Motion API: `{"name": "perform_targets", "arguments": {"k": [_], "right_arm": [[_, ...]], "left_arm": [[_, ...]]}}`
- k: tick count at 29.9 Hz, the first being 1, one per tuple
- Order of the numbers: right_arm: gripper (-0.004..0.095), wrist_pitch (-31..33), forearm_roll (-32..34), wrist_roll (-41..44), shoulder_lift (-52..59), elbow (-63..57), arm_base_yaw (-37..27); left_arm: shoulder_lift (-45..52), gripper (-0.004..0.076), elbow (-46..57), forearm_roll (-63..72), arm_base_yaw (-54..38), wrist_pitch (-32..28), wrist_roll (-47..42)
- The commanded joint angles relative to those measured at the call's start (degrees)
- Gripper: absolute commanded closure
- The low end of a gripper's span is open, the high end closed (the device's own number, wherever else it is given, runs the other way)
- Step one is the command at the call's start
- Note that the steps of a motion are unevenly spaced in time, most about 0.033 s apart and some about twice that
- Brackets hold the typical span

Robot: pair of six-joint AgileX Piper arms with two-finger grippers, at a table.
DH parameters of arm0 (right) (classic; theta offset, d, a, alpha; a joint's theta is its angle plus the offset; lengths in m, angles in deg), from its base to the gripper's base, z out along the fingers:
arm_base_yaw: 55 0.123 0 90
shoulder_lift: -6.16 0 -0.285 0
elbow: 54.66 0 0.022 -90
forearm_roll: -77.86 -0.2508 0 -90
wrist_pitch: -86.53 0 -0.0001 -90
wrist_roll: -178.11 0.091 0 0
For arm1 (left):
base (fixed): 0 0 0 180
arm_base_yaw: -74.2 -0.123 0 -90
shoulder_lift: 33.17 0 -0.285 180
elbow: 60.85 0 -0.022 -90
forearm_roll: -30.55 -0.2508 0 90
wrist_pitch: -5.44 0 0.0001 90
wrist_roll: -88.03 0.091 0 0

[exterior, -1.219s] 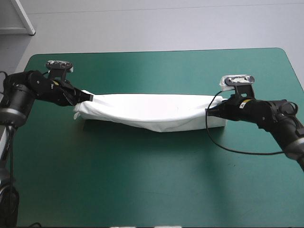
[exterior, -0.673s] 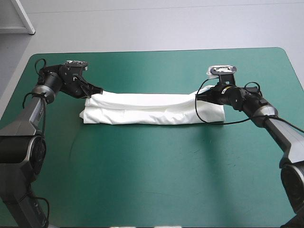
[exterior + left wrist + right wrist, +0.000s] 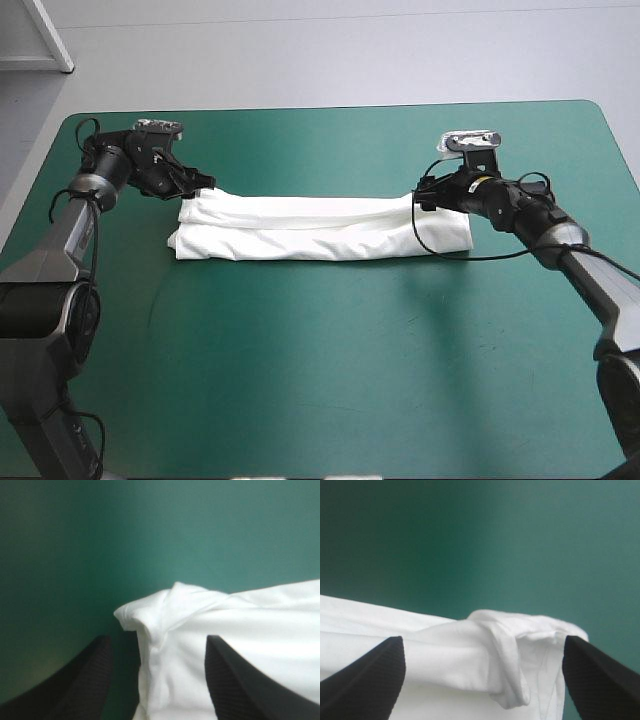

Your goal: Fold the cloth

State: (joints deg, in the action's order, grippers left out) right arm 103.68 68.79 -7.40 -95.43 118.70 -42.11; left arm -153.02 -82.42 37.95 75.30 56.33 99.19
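I will next use my right gripper to grab the crumpled fold at the T-shirt's end (image 3: 504,652) and fold the T-shirt, because that fold stands up while the long part of the T-shirt lies flat.
The white T-shirt (image 3: 320,228) lies on the teal-green cover as a long narrow folded band running left to right. My left gripper (image 3: 196,187) sits at the band's far left corner. In the left wrist view its black fingers (image 3: 85,680) stand apart, and the bunched corner of the T-shirt (image 3: 165,615) lies loose between them. My right gripper (image 3: 428,197) is at the band's far right corner. Its fingers (image 3: 370,675) are spread wide, with the crumpled end of the T-shirt (image 3: 520,640) lying free between them.
The teal-green table (image 3: 320,380) stretches bare in front of the T-shirt and behind it toward the far edge. A white shelf corner (image 3: 40,40) stands beyond the table's far left.
Both grippers carried the T-shirt's held edge toward the far side, laid it down on the band, and have now opened, letting go of the corners.
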Motion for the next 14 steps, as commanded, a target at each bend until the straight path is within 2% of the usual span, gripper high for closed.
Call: {"name": "perform_targets", "arguments": {"k": [1, 8, 14], "right_arm": [[0.0098, -2.13, 0.00, -0.36, 7.20, 2.02, -0.33], [0.0098, 9.58, -1.79, 1.62, 11.32, 2.02, -3.06], [0.0099, 16.45, -6.55, -0.22, 11.32, 2.02, -9.28]], "left_arm": [[7.08, 0.0288, -5.88, 2.48, 0.21, 2.18, -0.50], [9.39, 0.0313, -7.35, 15.16, 3.41, 7.23, 3.21], [7.43, 0.0456, -5.70, 15.08, 13.20, 4.20, 3.21]]}}
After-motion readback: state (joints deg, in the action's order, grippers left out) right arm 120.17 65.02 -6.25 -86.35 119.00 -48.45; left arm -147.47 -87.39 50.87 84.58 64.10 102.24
